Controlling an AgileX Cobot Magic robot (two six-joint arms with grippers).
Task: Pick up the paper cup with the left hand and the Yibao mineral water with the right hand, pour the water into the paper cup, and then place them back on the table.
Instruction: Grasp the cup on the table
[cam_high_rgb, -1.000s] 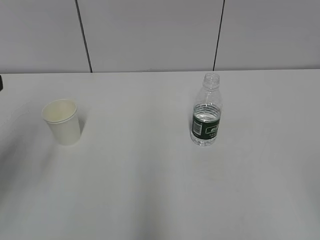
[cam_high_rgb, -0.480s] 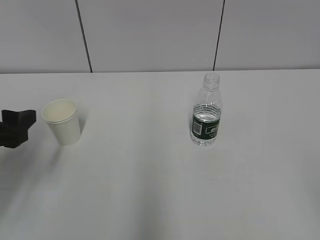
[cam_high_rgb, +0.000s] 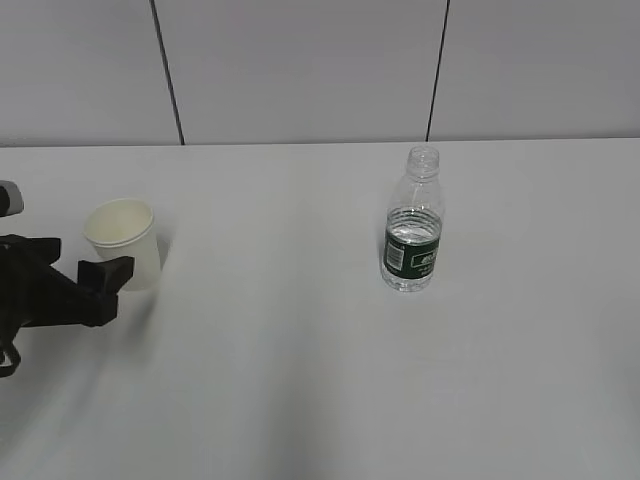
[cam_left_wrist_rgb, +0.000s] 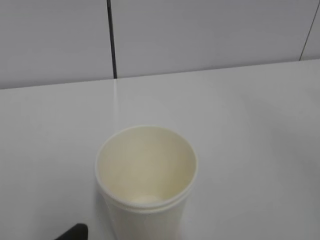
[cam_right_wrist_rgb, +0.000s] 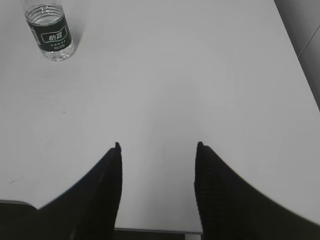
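The paper cup's opening should stay free to catch the water, so my left gripper will next grab the paper cup by its side.
The paper cup stands upright and empty on the left of the white table. My left gripper has come in from the left edge and is open. Its near finger overlaps the cup's lower left side. In the left wrist view the cup fills the lower middle, and one black fingertip shows at its left. The Yibao mineral water stands capless right of centre, partly filled. My right gripper is out of the exterior view; it is open and empty near the table's front edge, with the bottle far off to its upper left.
A grey panelled wall with two dark seams runs behind the table. The table's right edge and front edge show in the right wrist view. Bare white tabletop lies between cup and bottle.
My left gripper has come into the exterior view from the left edge and moved right, up to the cup. Cup and bottle have not moved.
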